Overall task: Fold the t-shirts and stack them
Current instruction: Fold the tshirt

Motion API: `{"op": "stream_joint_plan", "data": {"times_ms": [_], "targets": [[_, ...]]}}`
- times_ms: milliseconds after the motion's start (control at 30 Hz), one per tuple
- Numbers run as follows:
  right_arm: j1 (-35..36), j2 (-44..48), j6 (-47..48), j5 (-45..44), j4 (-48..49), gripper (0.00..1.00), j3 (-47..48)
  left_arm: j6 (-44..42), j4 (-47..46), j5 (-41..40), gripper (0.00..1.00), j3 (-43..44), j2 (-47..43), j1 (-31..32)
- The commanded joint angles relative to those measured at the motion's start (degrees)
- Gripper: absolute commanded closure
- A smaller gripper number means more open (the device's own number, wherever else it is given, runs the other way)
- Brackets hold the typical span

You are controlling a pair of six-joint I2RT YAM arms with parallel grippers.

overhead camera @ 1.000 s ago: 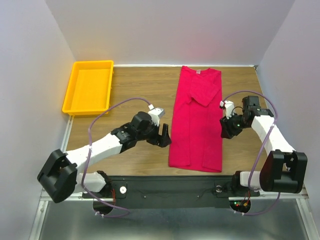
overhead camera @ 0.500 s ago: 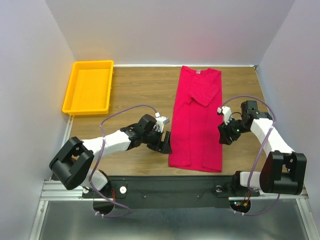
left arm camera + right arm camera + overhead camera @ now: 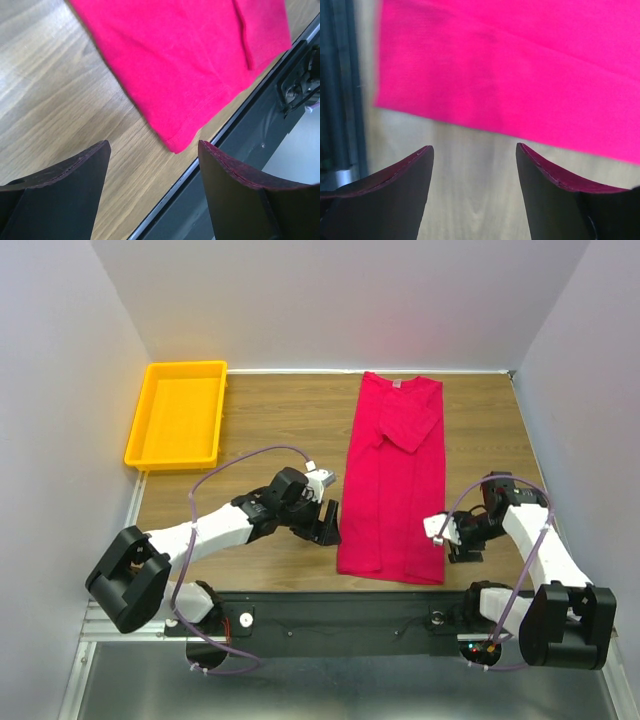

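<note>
My right gripper is open beside the crimson-red t-shirt. It next needs to grab the t-shirt's near hem corner (image 3: 440, 579) (image 3: 383, 101), so that the hem can fold over toward the collar.
The crimson-red t-shirt (image 3: 392, 480) lies flat on the wooden table, folded lengthwise into a long strip, collar and white neck label at the far end. My left gripper (image 3: 327, 524) is open and empty just left of the shirt's near left edge; its wrist view shows the shirt's near corner (image 3: 177, 142) ahead of the open fingers. My right gripper (image 3: 461, 540) is open and empty just right of the shirt's near right edge; its wrist view shows the shirt's edge (image 3: 510, 95) beyond the fingers.
A yellow plastic tray (image 3: 149, 426) stands at the far left of the table. The black metal rail (image 3: 340, 605) runs along the table's near edge, close to the shirt's hem. White walls close in the left, right and back.
My right gripper has moved toward the near edge along the shirt's right side. My left gripper shifted slightly nearer beside the shirt's left edge. The shirt has not moved.
</note>
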State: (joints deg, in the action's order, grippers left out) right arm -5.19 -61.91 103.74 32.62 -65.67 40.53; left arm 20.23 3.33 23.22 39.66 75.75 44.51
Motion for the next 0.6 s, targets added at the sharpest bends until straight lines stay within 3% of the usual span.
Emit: {"op": "stream_joint_plan", "data": {"times_ms": [0,133,333,567], "targets": [[0.0,0.7,34.9,-2.9,-9.3,0.27,-2.8,-0.9,-0.4,-1.1,0.18,-0.1,-2.9,-0.1],[0.0,1.8,44.1,-2.3,-8.9,0.29,-6.0,-1.0,-0.5,-0.8,0.18,0.1,-2.9,-0.1],[0.4,2.7,44.7,0.6,-4.3,0.32,-9.3,-0.9,-0.7,-0.5,0.18,-0.5,-2.5,-0.1],[2.9,5.0,44.8,5.2,-1.0,0.28,-12.7,-1.0,-1.0,0.2,0.18,0.3,-1.0,-0.1]]}}
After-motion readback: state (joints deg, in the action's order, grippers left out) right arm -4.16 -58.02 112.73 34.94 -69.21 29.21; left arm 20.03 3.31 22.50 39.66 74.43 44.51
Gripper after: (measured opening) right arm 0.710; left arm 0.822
